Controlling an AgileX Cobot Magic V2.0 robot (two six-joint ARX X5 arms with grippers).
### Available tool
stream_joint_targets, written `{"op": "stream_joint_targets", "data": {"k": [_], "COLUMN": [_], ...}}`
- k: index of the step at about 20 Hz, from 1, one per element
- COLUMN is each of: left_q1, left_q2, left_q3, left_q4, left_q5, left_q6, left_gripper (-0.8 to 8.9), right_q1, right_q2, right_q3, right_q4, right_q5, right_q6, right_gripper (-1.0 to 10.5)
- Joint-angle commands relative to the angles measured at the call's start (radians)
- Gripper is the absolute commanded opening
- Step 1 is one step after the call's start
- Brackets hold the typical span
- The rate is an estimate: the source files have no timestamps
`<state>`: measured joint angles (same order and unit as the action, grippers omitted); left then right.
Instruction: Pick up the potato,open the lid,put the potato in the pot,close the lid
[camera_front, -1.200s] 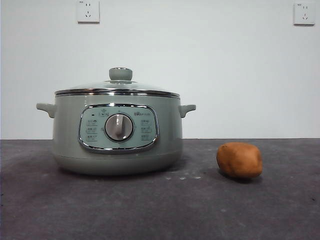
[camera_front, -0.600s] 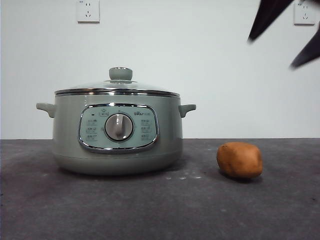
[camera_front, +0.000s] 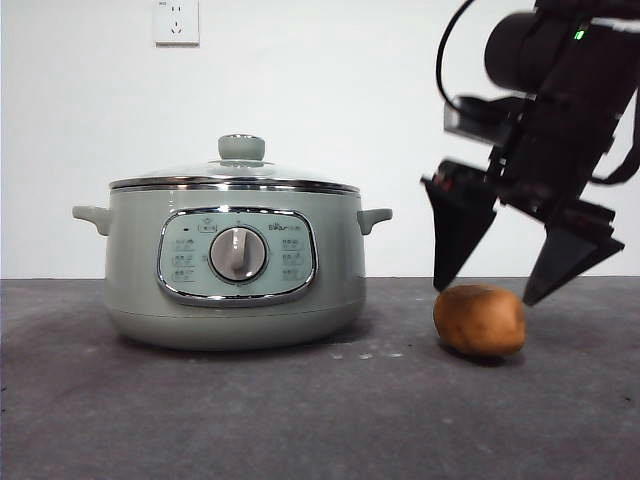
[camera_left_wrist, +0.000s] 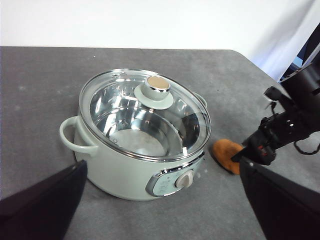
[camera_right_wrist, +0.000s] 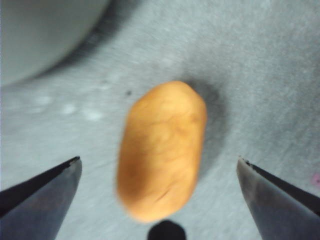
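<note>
My left gripper is to open the pot for the potato (camera_front: 479, 320), so next it needs to grab the glass lid by its green knob (camera_front: 241, 148).
The orange-brown potato (camera_front: 479, 320) lies on the dark table right of the sage-green pot (camera_front: 233, 265). My right gripper (camera_front: 485, 293) hangs open just above the potato, one jaw tip on each long side of it, not touching. In the right wrist view the potato (camera_right_wrist: 162, 149) lies between the spread jaws of the right gripper (camera_right_wrist: 159, 165). The glass lid (camera_front: 236, 178) with its green knob (camera_front: 241, 148) sits shut on the pot. The left wrist view looks down from high up on the pot (camera_left_wrist: 142, 150), lid (camera_left_wrist: 145, 115) and potato (camera_left_wrist: 226, 154); my left gripper (camera_left_wrist: 165, 197) is open and far above them.
The grey table (camera_front: 300, 420) runs to a white wall with a power socket (camera_front: 176, 22). The right arm (camera_left_wrist: 287, 122) reaches in beside the potato in the left wrist view. The table's corner and a white curtain (camera_left_wrist: 285, 45) lie beyond it.
The right arm has come down from the top right corner of the front view to just above the potato, jaws open. Pot, lid and potato have not moved.
</note>
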<state>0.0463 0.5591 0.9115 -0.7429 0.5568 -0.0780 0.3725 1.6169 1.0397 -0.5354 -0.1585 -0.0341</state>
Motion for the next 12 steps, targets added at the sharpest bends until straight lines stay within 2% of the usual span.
{"op": "stream_joint_targets", "data": {"k": [1, 3, 6, 12], "left_q1": [-0.002, -0.002, -0.002, -0.002], "left_q2": [0.005, 0.01, 0.021, 0.024], "left_q3": [0.002, 0.002, 0.002, 0.002], "left_q4": [0.003, 0.003, 0.002, 0.002], "left_q5": [0.001, 0.001, 0.002, 0.001], "left_q6": [0.004, 0.004, 0.004, 0.004], "left_gripper": [6.96, 6.96, 6.96, 6.96], "right_q1": [0.008, 0.009, 0.009, 0.008], "right_q2": [0.04, 0.056, 0.06, 0.063], "right_q3": [0.003, 0.003, 0.003, 0.003], "right_q4": [0.018, 0.033, 0.061, 0.062], "right_q5": [0.029, 0.038, 0.037, -0.008], "right_q6": [0.005, 0.005, 0.008, 0.007], "right_gripper": [6.9, 6.7, 4.2, 0.6]}}
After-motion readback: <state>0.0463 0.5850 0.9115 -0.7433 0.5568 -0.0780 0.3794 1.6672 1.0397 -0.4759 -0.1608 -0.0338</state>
